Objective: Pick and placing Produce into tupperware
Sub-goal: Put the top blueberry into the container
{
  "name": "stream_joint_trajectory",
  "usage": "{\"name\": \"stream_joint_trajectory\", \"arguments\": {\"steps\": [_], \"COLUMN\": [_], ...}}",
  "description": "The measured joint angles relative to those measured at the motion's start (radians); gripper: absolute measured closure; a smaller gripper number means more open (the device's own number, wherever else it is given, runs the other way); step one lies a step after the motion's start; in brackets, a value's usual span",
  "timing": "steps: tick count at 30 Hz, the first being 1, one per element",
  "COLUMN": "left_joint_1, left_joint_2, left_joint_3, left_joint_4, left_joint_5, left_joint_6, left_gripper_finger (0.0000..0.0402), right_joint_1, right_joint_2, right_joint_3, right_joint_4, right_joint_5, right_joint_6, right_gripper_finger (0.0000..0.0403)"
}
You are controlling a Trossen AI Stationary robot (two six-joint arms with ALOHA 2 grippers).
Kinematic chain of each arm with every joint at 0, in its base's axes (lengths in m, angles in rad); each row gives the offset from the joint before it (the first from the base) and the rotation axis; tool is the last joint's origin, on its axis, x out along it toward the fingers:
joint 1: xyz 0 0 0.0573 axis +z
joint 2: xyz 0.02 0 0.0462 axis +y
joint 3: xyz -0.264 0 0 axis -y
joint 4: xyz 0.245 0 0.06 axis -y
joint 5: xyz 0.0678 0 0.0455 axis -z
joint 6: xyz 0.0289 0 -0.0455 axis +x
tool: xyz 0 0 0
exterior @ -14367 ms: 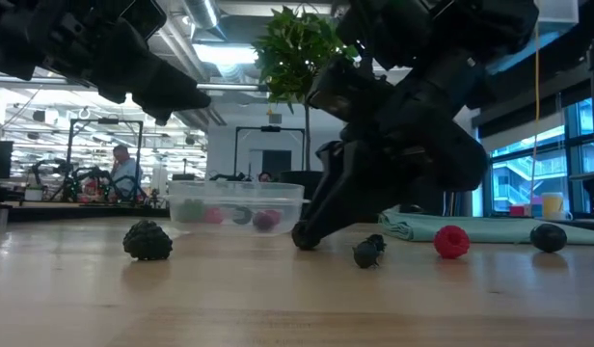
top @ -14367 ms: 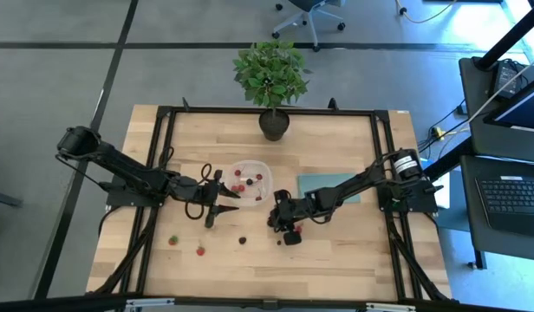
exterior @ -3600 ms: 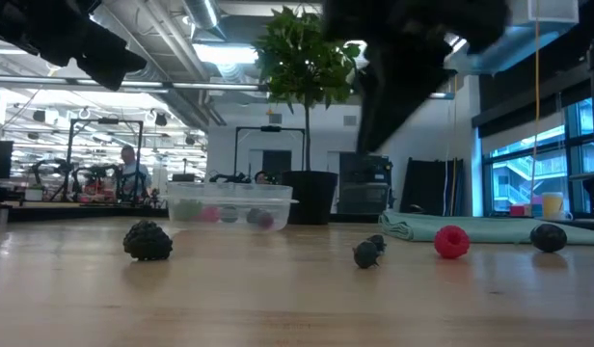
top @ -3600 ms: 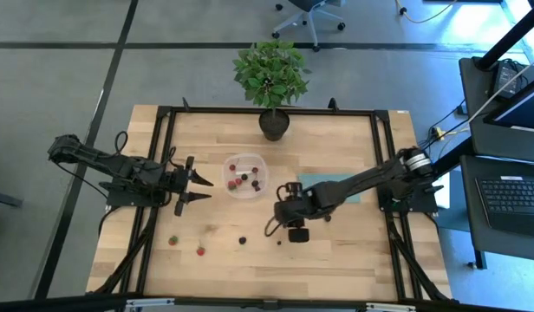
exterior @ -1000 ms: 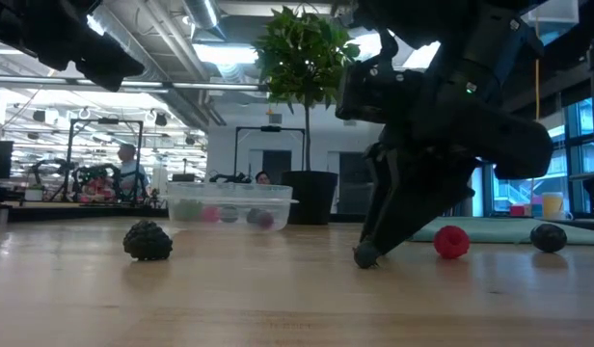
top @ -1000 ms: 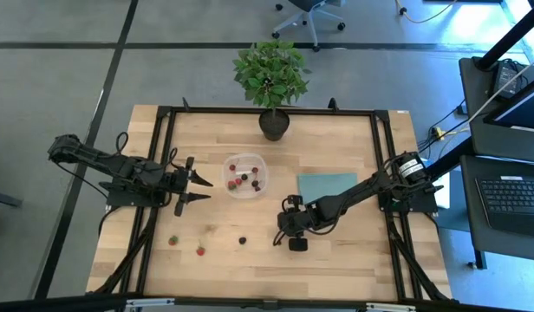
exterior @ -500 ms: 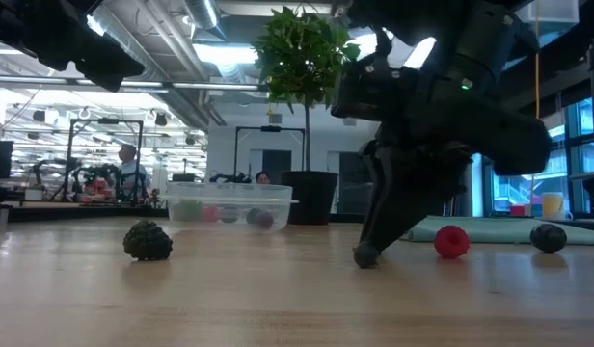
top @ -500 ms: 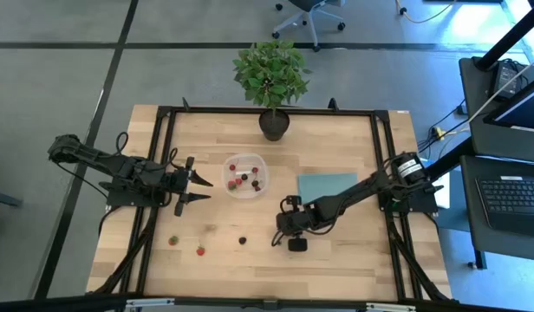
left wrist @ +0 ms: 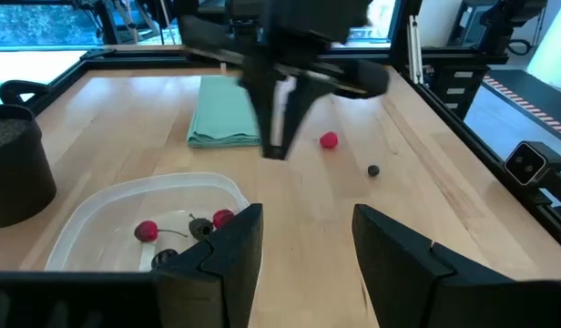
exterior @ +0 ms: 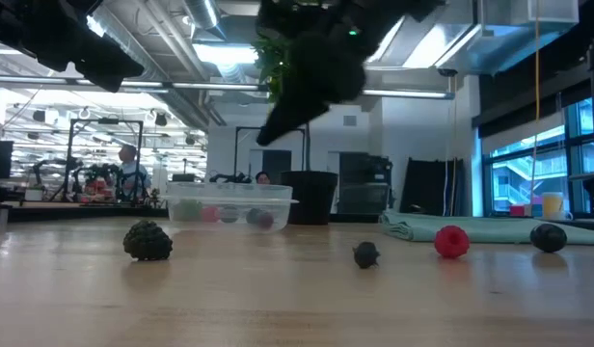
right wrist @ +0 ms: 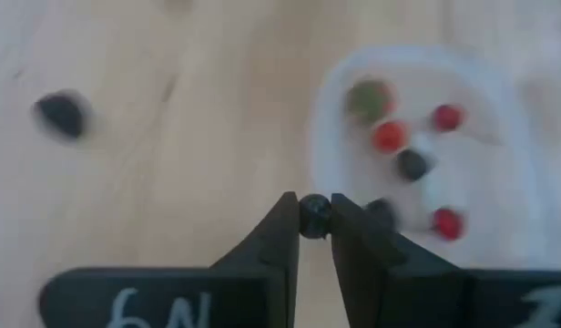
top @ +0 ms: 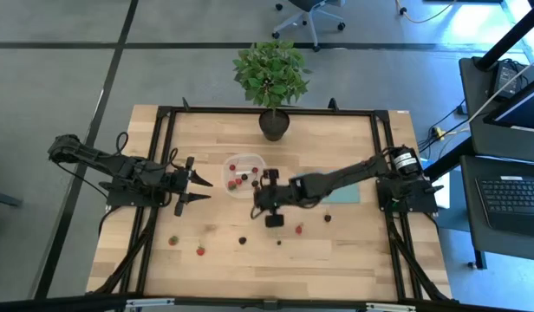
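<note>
The dark berry (right wrist: 314, 215) is short of the tupperware, so my right gripper needs to move it over the tupperware's rim (right wrist: 321, 137) before letting it go.
The clear tupperware (top: 247, 176) sits on the table and holds several red and dark berries; it also shows in the right wrist view (right wrist: 426, 155) and the low view (exterior: 231, 204). My right gripper (top: 258, 205) hovers high above the table beside the tupperware's near right corner, shut on a small dark berry (right wrist: 314, 216). My left gripper (top: 198, 191) is open and waits in the air left of the tupperware. Loose berries lie on the table: a red one (top: 299, 229), dark ones (top: 243, 240) (top: 328, 217) and two near the left edge (top: 200, 251). My right gripper pinches the small dark berry (right wrist: 314, 216) between its two fingertips (right wrist: 282, 228), coming from above and pointing down. The berry is lifted clear of the table, just outside the tupperware's rim.
A potted plant (top: 271, 78) stands at the table's far edge. A teal cloth (top: 343, 189) lies right of the tupperware, partly under my right arm. A blackberry (exterior: 148, 240) and a tiny dark berry (exterior: 365, 253) lie near the low camera.
My right gripper has risen from the table by the tiny dark berry and swung toward the far left, toward the tupperware, carrying a dark berry between its fingertips. The left arm has stayed still.
</note>
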Motion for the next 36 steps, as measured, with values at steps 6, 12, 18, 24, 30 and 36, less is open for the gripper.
{"name": "stream_joint_trajectory", "arguments": {"steps": [6,12,18,24,30,36], "left_joint_1": [0.0,0.0,0.0,0.0,0.0,0.0], "left_joint_2": [0.0,0.0,0.0,0.0,0.0,0.0], "left_joint_3": [0.0,0.0,0.0,0.0,0.0,0.0], "left_joint_4": [-0.001,-0.003,-0.009,-0.009,-0.009,-0.009], "left_joint_5": [0.0,0.0,0.0,0.0,0.0,0.0], "left_joint_6": [0.0,0.0,0.001,0.001,0.001,0.001], "left_gripper_finger": [0.0237,0.0237,0.0237,0.0237,0.0237,0.0237], "right_joint_1": [-0.106,-0.192,-0.211,-0.21,-0.21,-0.21], "right_joint_2": [-0.002,0.018,0.082,0.12,0.158,0.184], "right_joint_3": [0.062,0.066,0.067,0.066,0.066,0.065], "right_joint_4": [0.023,0.154,0.16,0.159,0.143,0.133], "right_joint_5": [-0.003,-0.148,-0.17,-0.171,-0.171,-0.17], "right_joint_6": [-0.091,-0.066,-0.059,-0.037,-0.014,-0.01], "right_gripper_finger": [0.0346,0.0346,0.0346,0.0346,0.0346,0.0346]}}
